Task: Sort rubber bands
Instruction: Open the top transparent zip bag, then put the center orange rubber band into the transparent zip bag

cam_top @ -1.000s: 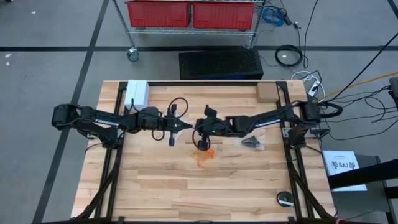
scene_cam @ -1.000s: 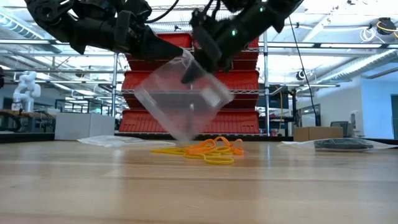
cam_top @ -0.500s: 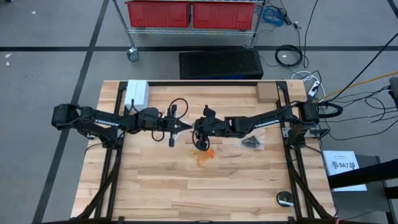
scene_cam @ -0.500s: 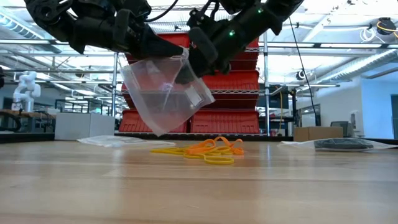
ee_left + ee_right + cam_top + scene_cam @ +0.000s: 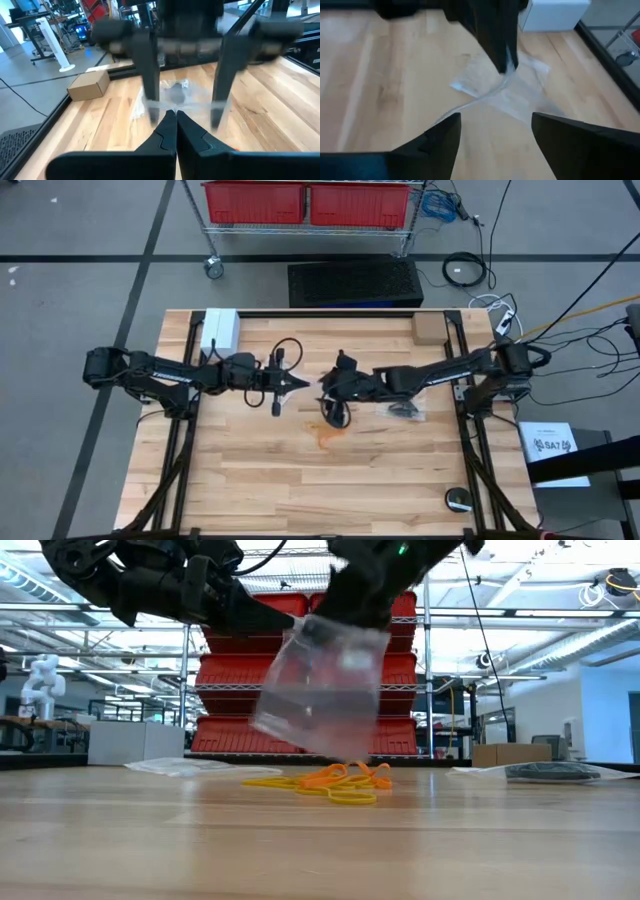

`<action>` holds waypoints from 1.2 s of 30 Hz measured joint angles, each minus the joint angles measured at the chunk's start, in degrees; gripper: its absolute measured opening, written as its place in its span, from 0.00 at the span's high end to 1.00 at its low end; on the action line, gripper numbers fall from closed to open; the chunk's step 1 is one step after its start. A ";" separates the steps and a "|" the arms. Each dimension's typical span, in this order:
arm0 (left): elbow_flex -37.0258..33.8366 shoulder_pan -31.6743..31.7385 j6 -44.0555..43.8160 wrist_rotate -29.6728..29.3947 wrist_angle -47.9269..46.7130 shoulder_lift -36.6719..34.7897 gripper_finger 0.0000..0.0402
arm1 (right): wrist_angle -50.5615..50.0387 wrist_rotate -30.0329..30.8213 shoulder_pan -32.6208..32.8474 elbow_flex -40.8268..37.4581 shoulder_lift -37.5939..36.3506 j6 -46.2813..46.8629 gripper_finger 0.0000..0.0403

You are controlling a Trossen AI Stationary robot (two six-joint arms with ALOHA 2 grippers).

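Note:
I should drop an orange rubber band into the clear bag (image 5: 310, 384), so I should grab it by the end of its loop (image 5: 323, 436) with my right gripper next.
A clear plastic bag (image 5: 320, 690) hangs over a small pile of orange and yellow rubber bands (image 5: 340, 782) that lies on the wooden table (image 5: 240, 480). My left gripper (image 5: 175, 117) is shut on the bag's top. My right gripper (image 5: 495, 132) stands open just to the right of the bag, a little higher, with nothing between its fingers. In the left wrist view its two fingers (image 5: 150, 75) show blurred, wide apart, beyond the bag (image 5: 175, 97). My left gripper pinches the bag's upper edge (image 5: 509, 64) between its two shut fingertips, coming about level from the table's left. The bag hangs below the fingers, mouth up, clear of the table and just above the rubber bands.
A second clear bag with dark contents (image 5: 405, 410) lies to the right of the pile. A white box (image 5: 220, 330) and a cardboard box (image 5: 427, 328) stand at the far edge. A small round black thing (image 5: 458, 500) sits near the front right corner.
My right gripper has opened, let go of the bag and drawn back up and toward the table's right edge. The bag, hanging tilted before, has swung and still hangs from my left gripper alone.

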 joint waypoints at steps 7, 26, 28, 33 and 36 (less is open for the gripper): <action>0.00 0.52 -0.03 -0.02 -0.58 0.00 1.00 | -4.94 3.01 1.65 0.00 -8.32 -0.28 0.41; 0.00 0.63 0.97 -3.79 -1.32 0.00 1.00 | -23.31 2.94 12.61 0.00 2.75 22.45 0.41; 0.00 0.63 1.33 -4.41 -1.60 0.00 1.00 | -23.29 2.93 12.43 -0.02 5.93 24.00 0.43; 0.00 0.63 1.33 -4.50 -1.85 0.00 1.00 | -21.92 2.90 11.21 -0.04 10.52 25.42 0.47; 0.00 0.63 1.33 -4.50 -1.85 0.00 1.00 | -21.17 2.90 10.59 -0.04 10.96 25.21 0.51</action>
